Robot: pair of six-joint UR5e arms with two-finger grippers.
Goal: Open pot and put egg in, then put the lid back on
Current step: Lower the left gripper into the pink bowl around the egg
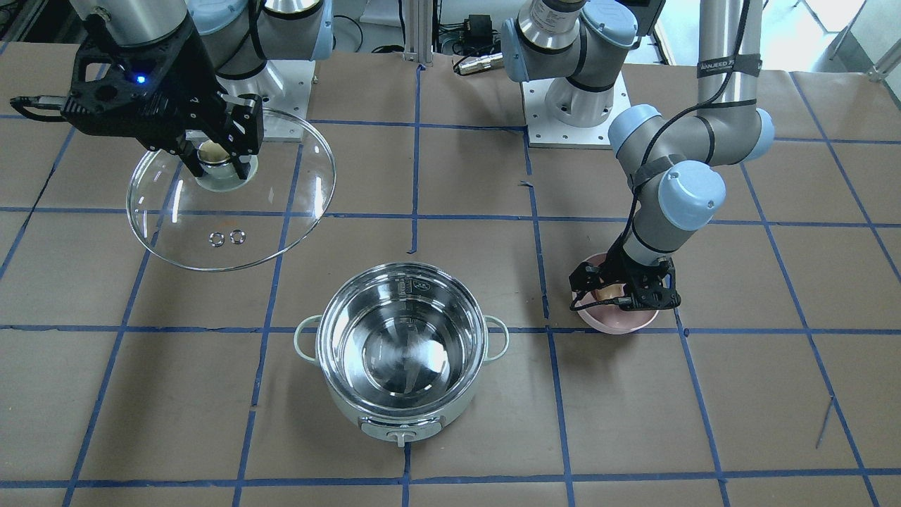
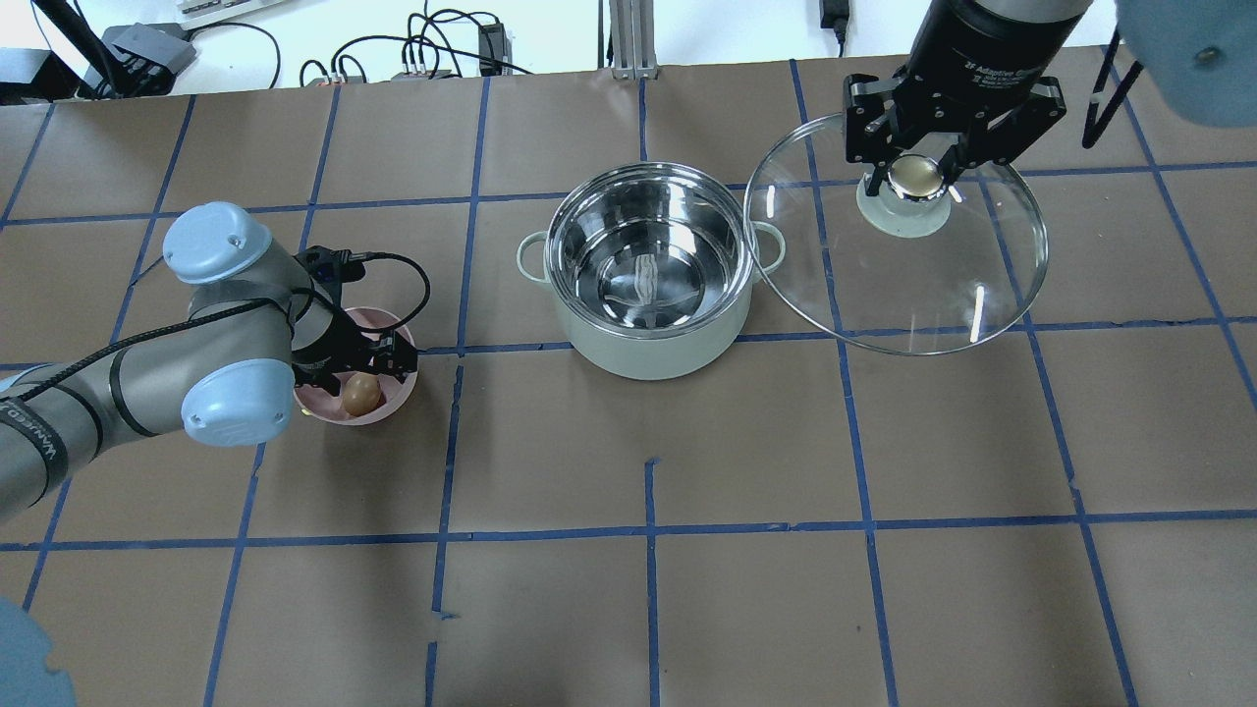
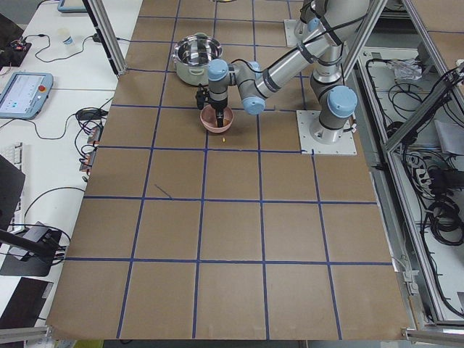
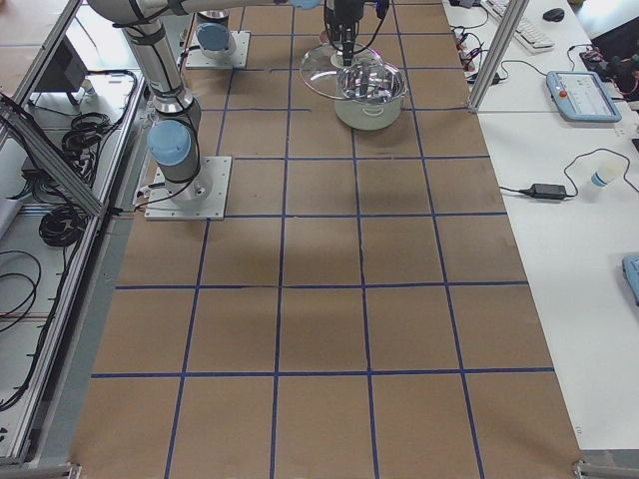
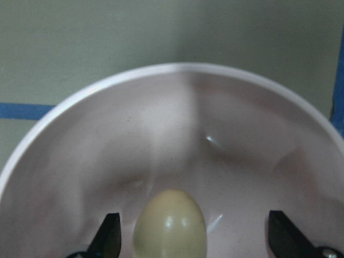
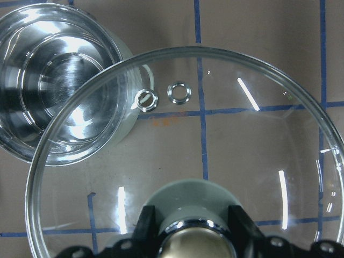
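The left gripper grabs the light-brown egg around its rounded body [image 1: 608,291] next, to put the egg into the pot [image 1: 402,338].
The pot [image 2: 650,355] stands open and empty at mid-table, also in the front view [image 1: 352,412]. My right gripper [image 2: 918,177] is shut on the knob of the glass lid [image 2: 913,290] and holds it in the air beside the pot; the right wrist view shows the lid [image 6: 215,134] partly over the pot's rim [image 6: 115,115]. The egg [image 2: 360,395] lies in a pink bowl [image 2: 371,316]. My left gripper [image 5: 193,239] is open and low inside the bowl, with the egg [image 5: 170,226] between its fingertips, nearer one of them.
The table is covered in brown paper with a blue tape grid. The pink bowl [image 1: 619,324] sits about one grid square from the pot [image 1: 402,296]. Both arm bases [image 1: 574,105] stand at the robot's edge of the table.
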